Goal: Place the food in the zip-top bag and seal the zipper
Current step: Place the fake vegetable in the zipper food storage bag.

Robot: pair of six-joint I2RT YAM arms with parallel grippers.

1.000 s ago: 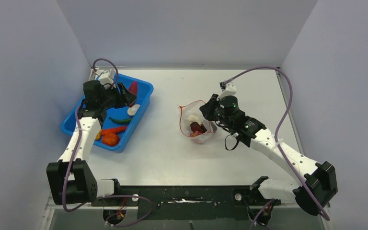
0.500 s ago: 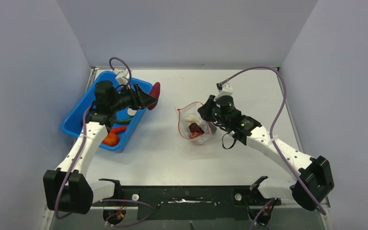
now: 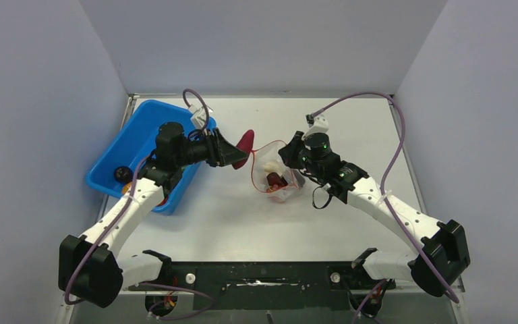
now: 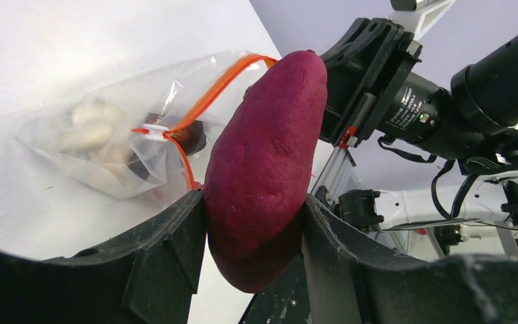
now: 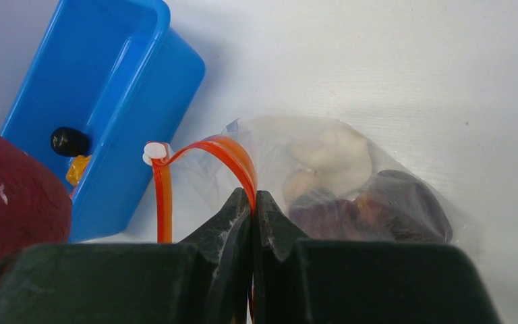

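Note:
My left gripper should hold the purple-red piece (image 3: 244,144) and move about 6 cm to the right and about 5 cm down until it's inside the bag's opening, and only then let go; released outside, it would land on the table.
My left gripper (image 3: 235,154) (image 4: 253,233) is shut on a purple-red toy food piece (image 3: 244,144) (image 4: 266,162) and holds it just left of the zip-top bag's mouth. The clear zip-top bag (image 3: 275,174) (image 5: 351,182) lies mid-table with white and dark red food pieces (image 5: 327,158) inside. My right gripper (image 3: 290,154) (image 5: 253,216) is shut on the bag's red zipper strip (image 5: 233,152) (image 4: 222,81), holding the mouth open. More food, a dark piece (image 3: 120,175) (image 5: 69,140) and an orange piece (image 5: 77,169), is in the blue bin.
A blue plastic bin (image 3: 138,138) (image 5: 101,88) sits at the left, partly under my left arm. Grey walls close in the left, back and right sides. A purple cable loops over the right arm.
My left gripper has carried the purple-red food piece out of the blue bin and rightward to the bag's mouth. The right gripper has stayed holding the zipper strip.

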